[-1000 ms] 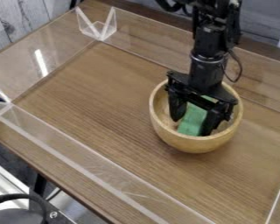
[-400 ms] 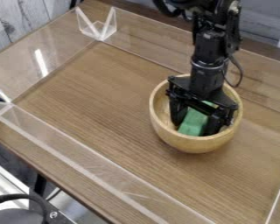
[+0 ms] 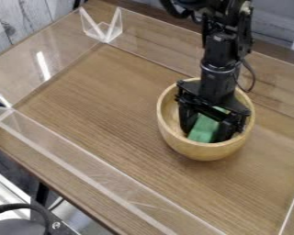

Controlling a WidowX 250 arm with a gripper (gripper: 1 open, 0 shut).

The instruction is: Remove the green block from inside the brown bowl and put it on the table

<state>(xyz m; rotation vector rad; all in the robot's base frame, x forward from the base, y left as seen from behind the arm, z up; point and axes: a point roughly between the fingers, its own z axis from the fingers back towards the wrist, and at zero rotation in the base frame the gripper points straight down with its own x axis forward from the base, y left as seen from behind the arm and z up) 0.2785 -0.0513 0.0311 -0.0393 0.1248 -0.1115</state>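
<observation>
I will grab the green block by its upper end (image 3: 209, 123) with my gripper next, to take the block out of the brown bowl (image 3: 175, 134).
The brown bowl (image 3: 175, 134) sits on the right half of the table (image 3: 95, 101). Inside it lies the green block (image 3: 206, 128), tilted against the bowl's inner wall. My gripper (image 3: 209, 119) reaches straight down into the bowl. It is open, with one black finger on each side of the block. Whether the fingers touch the block I cannot tell. The block's upper end is partly hidden by the gripper body.
Low clear acrylic walls (image 3: 63, 151) edge the tabletop. A clear acrylic bracket (image 3: 103, 26) stands at the far left corner. The black arm (image 3: 223, 37) rises over the bowl toward the back right.
</observation>
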